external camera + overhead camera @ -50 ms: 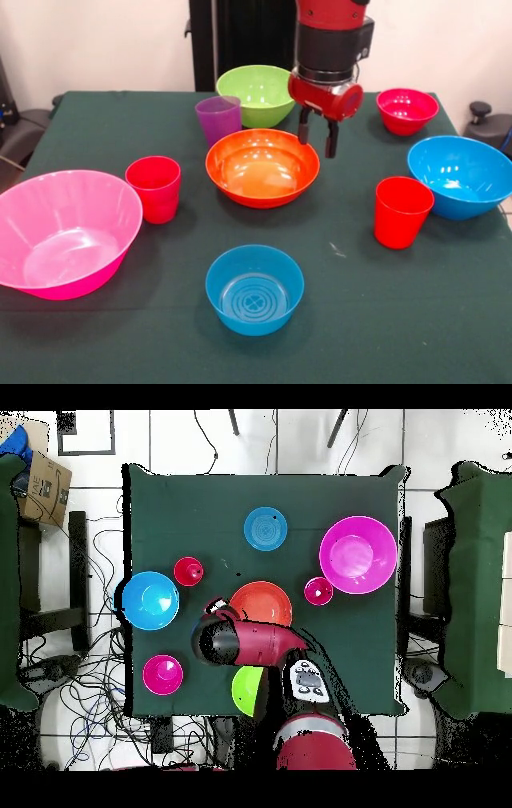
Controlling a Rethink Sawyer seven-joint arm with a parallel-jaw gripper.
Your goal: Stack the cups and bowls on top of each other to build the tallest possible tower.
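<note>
My gripper will next grab the orange bowl by its rim, so that I can start stacking a tall tower on the small blue bowl.
My gripper hangs open and empty just above the far right rim of the orange bowl; from above, the gripper lies left of that orange bowl. The purple cup stands upright beside the lime green bowl, behind the orange one. A red cup stands next to the large pink bowl, and another red cup next to the large blue bowl. A small blue bowl sits at the front and a small red-magenta bowl at the back right. No tower is in view: every piece stands alone.
The table wears a dark green cloth. In the overhead view the arm covers the purple cup and part of the green bowl. A cardboard box and cables lie on the floor around the table.
</note>
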